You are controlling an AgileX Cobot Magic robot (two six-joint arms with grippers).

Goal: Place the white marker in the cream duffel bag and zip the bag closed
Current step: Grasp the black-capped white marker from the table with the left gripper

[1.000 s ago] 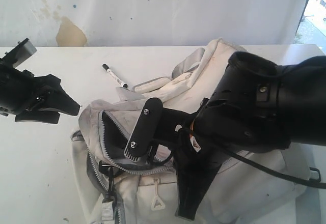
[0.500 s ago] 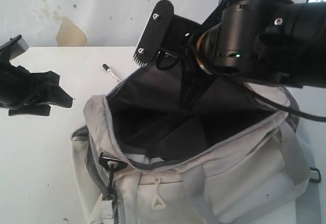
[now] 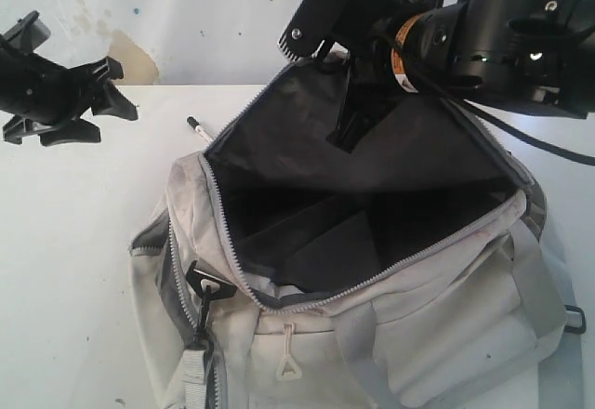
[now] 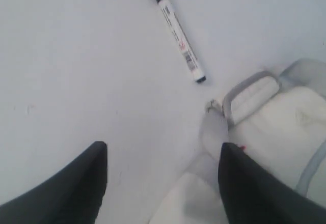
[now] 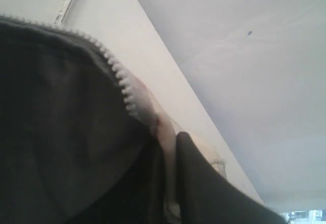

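Observation:
My left gripper grabs the marker's white body (image 3: 201, 132) (image 4: 181, 40) next, to put the white marker in the cream duffel bag.
The cream duffel bag (image 3: 446, 316) lies on the white table with its top unzipped and its dark lining showing. My right gripper (image 3: 346, 123) is shut on the edge of the bag's top flap (image 5: 153, 117) and holds it up high, so the mouth gapes wide. The white marker (image 3: 197, 126) lies on the table behind the bag's left end, with only one capped end showing past the flap. The left wrist view shows the whole marker (image 4: 177, 30) beyond my left gripper (image 4: 163, 147), which is open and empty. That gripper (image 3: 125, 91) hovers at the far left, above the table.
A black clip (image 3: 206, 286) and a cream zipper pull (image 3: 286, 362) hang on the bag's near side. A grey webbing strap (image 4: 216, 127) lies near the marker. The stained wall (image 3: 130, 56) runs along the table's back edge.
My right gripper has raised the bag's flap from low over the bag to high up, spreading the opening wide. The left gripper has moved back, toward the wall, at the far left.

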